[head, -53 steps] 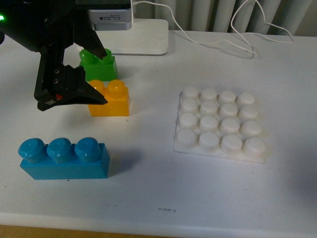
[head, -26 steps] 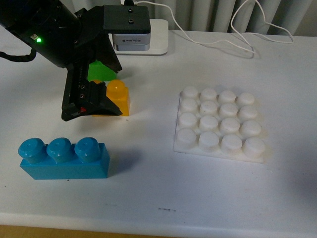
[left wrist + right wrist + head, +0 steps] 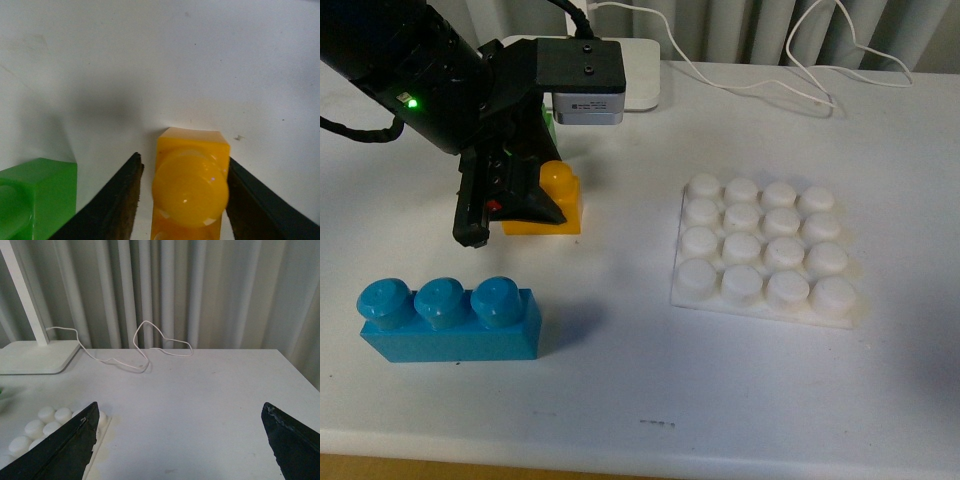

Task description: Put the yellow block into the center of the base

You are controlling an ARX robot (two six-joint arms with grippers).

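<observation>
My left gripper grabs the yellow block (image 3: 563, 196) by its long sides next, to insert it into the base center.
The yellow block (image 3: 563, 196) stands on the white table, left of the base (image 3: 765, 255), a white square plate of round studs. My left gripper (image 3: 525, 207) is open and lowered over the block. In the left wrist view the yellow block (image 3: 190, 187) sits between the two dark fingers (image 3: 117, 200), with a narrow gap on one side and the other finger close against it. My right gripper (image 3: 180, 415) is open with nothing between its fingers, hanging above bare table beside a corner of the base (image 3: 40, 427). It does not show in the front view.
A green brick (image 3: 35, 195) stands just beside the left gripper's finger. A long blue brick (image 3: 450, 318) lies near the front left. The lamp foot (image 3: 642, 85) and a white cable (image 3: 770, 75) lie at the back, before a curtain.
My left arm has moved right and down, so its open fingers now straddle the yellow block instead of standing left of it. The arm now covers the green brick in the front view.
</observation>
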